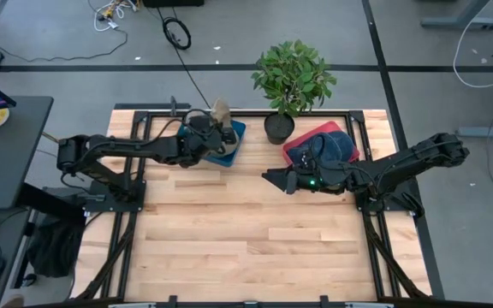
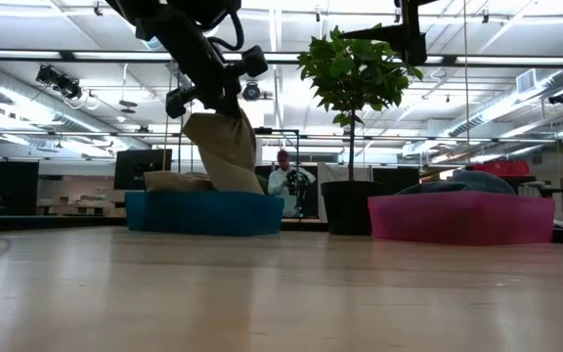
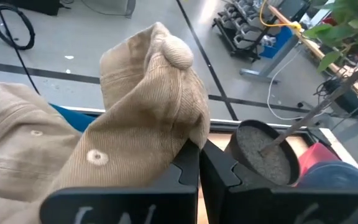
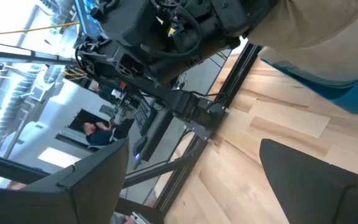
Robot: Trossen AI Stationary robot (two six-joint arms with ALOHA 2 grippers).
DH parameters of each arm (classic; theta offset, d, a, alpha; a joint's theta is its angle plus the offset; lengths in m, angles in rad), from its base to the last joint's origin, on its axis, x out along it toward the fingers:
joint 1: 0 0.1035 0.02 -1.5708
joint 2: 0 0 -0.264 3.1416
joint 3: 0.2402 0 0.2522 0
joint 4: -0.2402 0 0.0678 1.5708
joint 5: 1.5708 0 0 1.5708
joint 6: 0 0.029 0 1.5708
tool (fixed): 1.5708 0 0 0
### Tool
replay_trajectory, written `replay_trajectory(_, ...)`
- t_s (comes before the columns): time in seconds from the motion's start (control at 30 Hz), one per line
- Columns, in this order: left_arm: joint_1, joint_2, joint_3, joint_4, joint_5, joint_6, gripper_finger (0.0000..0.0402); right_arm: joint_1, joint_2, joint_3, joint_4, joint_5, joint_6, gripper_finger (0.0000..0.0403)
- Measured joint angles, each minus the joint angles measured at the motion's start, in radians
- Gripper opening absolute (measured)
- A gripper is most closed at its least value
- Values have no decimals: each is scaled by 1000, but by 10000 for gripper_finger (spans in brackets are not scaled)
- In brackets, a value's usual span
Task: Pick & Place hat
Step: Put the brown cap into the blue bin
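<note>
My left gripper needs to hold on to the hat until the hat is lower. The held tan hat's end (image 1: pixel 220 109) sticks out past the blue tray's far rim (image 1: pixel 237 123).
A tan corduroy hat (image 3: pixel 148 93) hangs from my left gripper (image 3: pixel 199 171) over the blue tray (image 2: pixel 203 213) at the table's far left; in the high view the hat (image 1: pixel 221 109) is at the tray's far side. A second tan hat (image 2: pixel 174 181) lies in that tray. My right gripper (image 4: pixel 194 146) is open and touches nothing; it hovers above the table's middle (image 1: pixel 274 178), pointing left, just near of the pink tray (image 1: pixel 294 152), which holds blue hats (image 1: pixel 332 147). My left gripper is shut on the tan hat, pinching a fold of its corduroy crown (image 3: pixel 188 140) between the two fingers. The fingers come from above, slanting toward the far edge. The hat hangs below them (image 2: pixel 225 147); its lower end drops behind the blue tray's rim.
A potted plant (image 1: pixel 291 77) in a black pot (image 2: pixel 348 207) stands between the two trays at the far edge. A black frame rail (image 1: pixel 144 141) runs around the table's far half. The near half of the wooden table (image 1: pixel 246 248) is bare wood.
</note>
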State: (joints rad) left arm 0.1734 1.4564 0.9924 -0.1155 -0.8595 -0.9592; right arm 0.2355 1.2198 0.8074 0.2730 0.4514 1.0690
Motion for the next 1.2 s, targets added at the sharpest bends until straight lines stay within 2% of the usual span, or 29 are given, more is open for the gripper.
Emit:
replay_trajectory(0.23,-6,12,0,-64,-11,-15,3,0,0,0,2,-17,-3,366)
replay_trajectory(0.43,-6,17,-49,-107,-36,-116,3,0,0,0,2,-18,-4,366)
replay_trajectory(0.67,-9,17,-130,-105,-7,-336,3,0,0,0,3,-18,0,366)
replay_trajectory(0.9,-7,17,-149,-108,-13,-475,3,0,0,0,4,-18,4,366)
replay_trajectory(1.2,-7,6,-149,-108,-38,-522,8,0,0,0,24,-18,1,366)
